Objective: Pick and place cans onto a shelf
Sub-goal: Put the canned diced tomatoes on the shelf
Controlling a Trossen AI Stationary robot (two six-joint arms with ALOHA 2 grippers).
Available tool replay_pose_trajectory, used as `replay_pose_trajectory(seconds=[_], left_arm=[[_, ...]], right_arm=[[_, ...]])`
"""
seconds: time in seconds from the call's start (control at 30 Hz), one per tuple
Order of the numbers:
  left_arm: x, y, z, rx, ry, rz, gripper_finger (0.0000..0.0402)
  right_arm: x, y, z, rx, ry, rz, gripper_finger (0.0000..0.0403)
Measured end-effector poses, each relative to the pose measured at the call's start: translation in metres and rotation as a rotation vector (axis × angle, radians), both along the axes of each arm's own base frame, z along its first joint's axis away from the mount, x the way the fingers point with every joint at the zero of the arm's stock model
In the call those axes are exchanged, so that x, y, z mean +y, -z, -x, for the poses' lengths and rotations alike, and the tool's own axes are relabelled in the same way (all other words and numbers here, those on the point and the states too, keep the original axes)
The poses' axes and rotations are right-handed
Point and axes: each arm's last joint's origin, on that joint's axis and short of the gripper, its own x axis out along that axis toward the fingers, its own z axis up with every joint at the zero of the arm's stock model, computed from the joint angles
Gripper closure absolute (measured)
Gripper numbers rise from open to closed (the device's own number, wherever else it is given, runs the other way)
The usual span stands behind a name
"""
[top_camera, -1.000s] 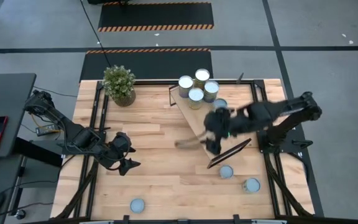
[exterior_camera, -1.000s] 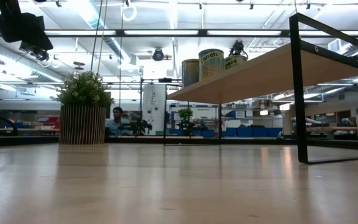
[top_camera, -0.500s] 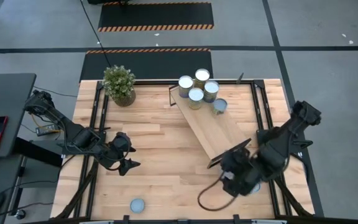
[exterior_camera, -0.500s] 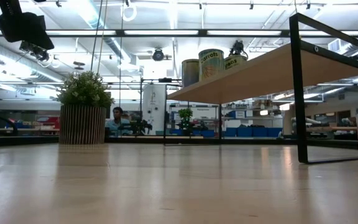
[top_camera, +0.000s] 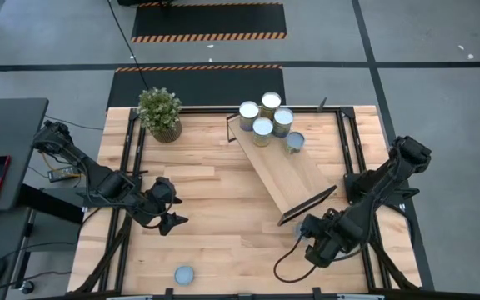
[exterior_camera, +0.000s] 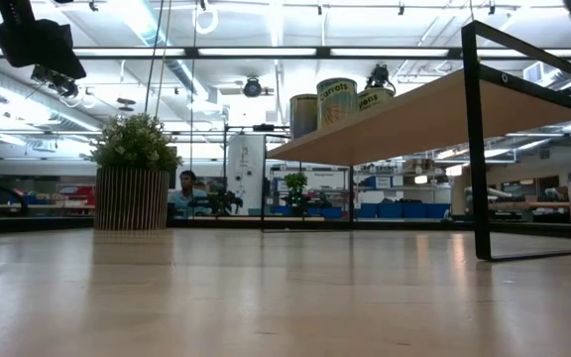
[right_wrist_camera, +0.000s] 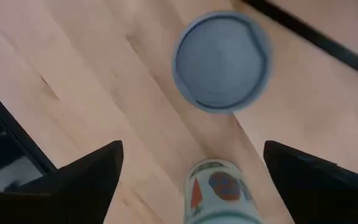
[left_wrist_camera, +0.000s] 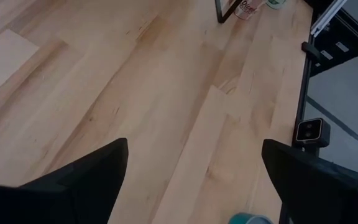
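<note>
My right gripper is to grab the blue-grey can by its rimmed top end (right_wrist_camera: 222, 61) next, so that it can stand that can on the shelf.
The light-wood shelf (top_camera: 286, 167) lies slantwise across the table's far right, on black end brackets. Several cans (top_camera: 265, 115) stand at its far end, and one blue-grey can (top_camera: 294, 142) stands a little nearer along it. My right gripper (top_camera: 317, 244) hangs open above two cans at the table's near right. In the right wrist view, the blue-grey can top (right_wrist_camera: 222, 62) lies ahead and a labelled can (right_wrist_camera: 219, 186) stands between my open fingers (right_wrist_camera: 197, 186), untouched. Another can (top_camera: 183, 274) stands at the near edge. My left gripper (top_camera: 173, 221) is open and empty at the left.
A potted plant (top_camera: 159, 112) stands at the far left corner. The shelf's near black bracket (top_camera: 307, 205) is close to my right gripper. Black frame rails (top_camera: 132, 167) run along the table's sides. Bare wood lies in the middle of the table (top_camera: 215, 208).
My right gripper has swung from above the shelf's middle toward the table's near right corner and now hangs over the two cans there. The blue-grey can on the shelf, half covered before, now shows in full.
</note>
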Motion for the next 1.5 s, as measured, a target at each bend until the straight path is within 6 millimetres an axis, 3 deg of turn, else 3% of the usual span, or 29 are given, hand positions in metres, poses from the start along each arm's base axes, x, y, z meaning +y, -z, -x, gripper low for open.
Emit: replay_pose_trajectory(seconds=[0.3, 0.73, 1.3, 1.5], left_arm=[[-0.001, 0.0, 0.0, 0.015, -0.015, 0.055, 0.0027], [-0.001, 0.0, 0.0, 0.015, -0.017, 0.057, 0.0027], [-0.001, 0.0, 0.0, 0.023, -0.026, 0.084, 0.0027], [-0.001, 0.0, 0.0, 0.023, -0.026, 0.084, 0.0027]], right_arm=[[-0.013, 0.028, 0.001, -0.007, -0.016, 0.055, 0.0004], [-0.013, 0.036, -0.004, -0.191, 0.026, 0.142, 0.0003], [-0.022, 0.067, 0.002, -0.259, 0.048, 0.153, 0.0005], [-0.023, 0.073, 0.003, -0.263, 0.048, 0.145, 0.0045]])
